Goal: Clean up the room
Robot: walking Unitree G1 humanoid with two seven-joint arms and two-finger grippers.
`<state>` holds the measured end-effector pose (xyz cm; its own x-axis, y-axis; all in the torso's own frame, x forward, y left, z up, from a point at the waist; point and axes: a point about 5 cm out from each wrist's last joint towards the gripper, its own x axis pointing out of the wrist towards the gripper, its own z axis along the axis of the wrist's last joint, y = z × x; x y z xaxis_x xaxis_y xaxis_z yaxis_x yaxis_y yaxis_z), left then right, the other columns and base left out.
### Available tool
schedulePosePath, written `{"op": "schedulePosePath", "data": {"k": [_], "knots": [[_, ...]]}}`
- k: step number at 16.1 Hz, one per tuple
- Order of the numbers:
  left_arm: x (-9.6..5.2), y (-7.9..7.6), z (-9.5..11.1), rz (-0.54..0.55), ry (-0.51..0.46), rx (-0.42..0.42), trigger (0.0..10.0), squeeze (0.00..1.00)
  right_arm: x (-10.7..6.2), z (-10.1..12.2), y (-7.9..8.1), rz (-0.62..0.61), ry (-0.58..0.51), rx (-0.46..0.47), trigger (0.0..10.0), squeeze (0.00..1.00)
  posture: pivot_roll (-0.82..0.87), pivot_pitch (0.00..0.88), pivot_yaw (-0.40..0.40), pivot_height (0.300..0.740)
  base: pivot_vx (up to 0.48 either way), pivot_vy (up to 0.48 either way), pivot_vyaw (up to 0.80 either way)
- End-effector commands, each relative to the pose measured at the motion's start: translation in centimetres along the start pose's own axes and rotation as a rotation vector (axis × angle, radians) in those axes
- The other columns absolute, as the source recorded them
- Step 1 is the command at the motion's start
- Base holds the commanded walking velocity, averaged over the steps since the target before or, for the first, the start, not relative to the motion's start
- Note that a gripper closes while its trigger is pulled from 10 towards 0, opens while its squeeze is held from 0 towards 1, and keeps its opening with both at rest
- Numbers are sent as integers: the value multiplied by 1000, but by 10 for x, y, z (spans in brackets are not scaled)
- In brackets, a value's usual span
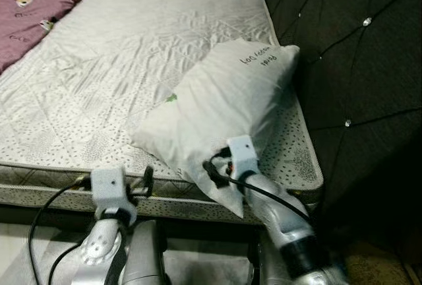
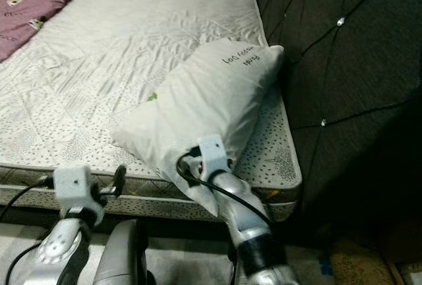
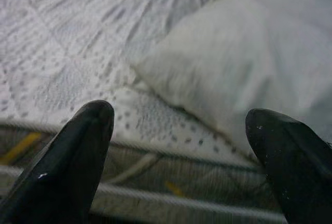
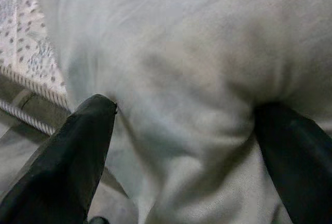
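I need to grab the pillow by its narrow overhanging corner point(image 1: 228, 187) next with my right gripper, because the pillow's plump middle point(image 1: 221, 97) is much wider than my fingers.
A white pillow point(image 1: 224, 100) with dark writing near its far end lies slantwise on the right side of the bare quilted mattress point(image 1: 99, 67). Its near corner hangs over the mattress's front edge. My right gripper point(image 4: 187, 115) is open, pushed against that overhanging corner. The pillow cloth bulges between the two black fingertips point(image 4: 88, 130), and one of them dents it. My left gripper point(image 3: 179, 125) is open and holds nothing. It hovers at the mattress's front edge point(image 1: 142, 183), left of the pillow and apart from it.
A dark tufted headboard point(image 1: 356, 67) rises right beside the pillow. A purple patterned blanket point(image 1: 33, 8) lies bunched at the mattress's far left corner. A white wall runs along the mattress's far side. Black cables loop beside both wrists.
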<state>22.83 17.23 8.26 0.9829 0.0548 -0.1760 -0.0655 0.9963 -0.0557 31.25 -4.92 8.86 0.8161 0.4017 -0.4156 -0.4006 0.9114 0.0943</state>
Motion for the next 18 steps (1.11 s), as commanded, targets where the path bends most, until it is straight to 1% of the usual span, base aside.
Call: {"op": "schedulePosePath", "data": {"k": [1,2,3,6,9,11,13,15,18], "knots": [[-3,5,1,18,8,14,10000,0,7,6,10,-3,-14,16,4078,0,113,114,-20,576,0,0,0],[-4,5,1,17,9,16,10000,0,9,7,12,-12,-17,14,4078,0,114,116,-20,576,0,0,0],[-5,4,1,13,13,21,10000,0,12,11,18,-1,-31,48,0,0,120,119,-18,576,0,0,0],[-8,6,3,9,25,40,10000,0,19,27,39,27,-84,108,0,0,142,126,-9,576,0,0,0],[-10,7,4,11,30,45,10000,0,22,28,50,56,-96,139,0,0,149,129,-7,576,0,0,0],[-10,8,6,10,35,48,10000,0,24,25,40,21,-105,155,0,0,147,128,-2,576,0,0,0],[-8,4,6,1,37,48,10000,0,23,24,26,-12,-112,162,0,0,141,124,1,576,0,0,0],[-4,2,8,-8,31,48,10000,0,23,23,17,-38,-120,163,0,0,139,116,5,576,0,0,0],[-2,2,10,-11,30,50,10000,0,24,21,11,-62,-126,146,0,0,138,109,7,576,0,0,0]]}}
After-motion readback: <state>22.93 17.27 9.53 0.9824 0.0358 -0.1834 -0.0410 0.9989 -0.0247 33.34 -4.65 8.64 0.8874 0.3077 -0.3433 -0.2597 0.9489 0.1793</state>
